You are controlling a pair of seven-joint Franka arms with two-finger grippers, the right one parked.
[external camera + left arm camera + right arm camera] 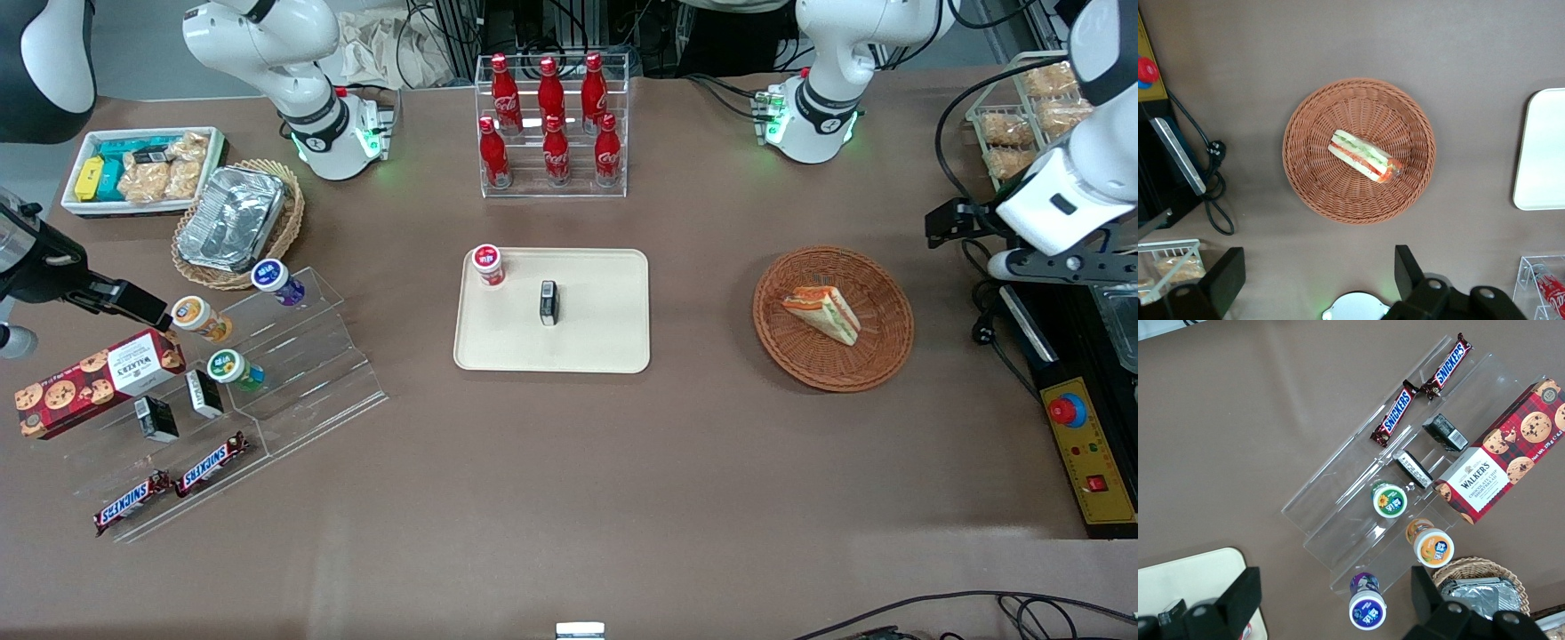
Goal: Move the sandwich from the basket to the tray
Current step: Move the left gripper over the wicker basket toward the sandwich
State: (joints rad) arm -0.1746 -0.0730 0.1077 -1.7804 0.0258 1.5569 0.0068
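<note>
The gripper grabs the sandwich by its orange-tinged end (807, 302) next and moves it from the basket to the tray (596, 347).
The sandwich (822, 311) (1365, 155), a pale wedge with green, red and orange layers, lies in the round reddish-brown wicker basket (876, 356) (1311, 180). The cream tray (596, 347) (1541, 153) lies flat at the table's middle, beside the basket toward the parked arm's end. My gripper (949, 222) (1317, 277) hangs high above the table near the working arm's end. It is off to the side of the basket and farther from the front camera than the sandwich. It is open, with nothing between its black fingers (1408, 273).
On the tray stand a red-capped cup (487, 264) and a small black box (548, 302). A rack of cola bottles (553, 124) stands farther back. A yellow control box (1089, 449), a cable with plug (982, 329) and a wire rack of pastries (1022, 124) flank the basket.
</note>
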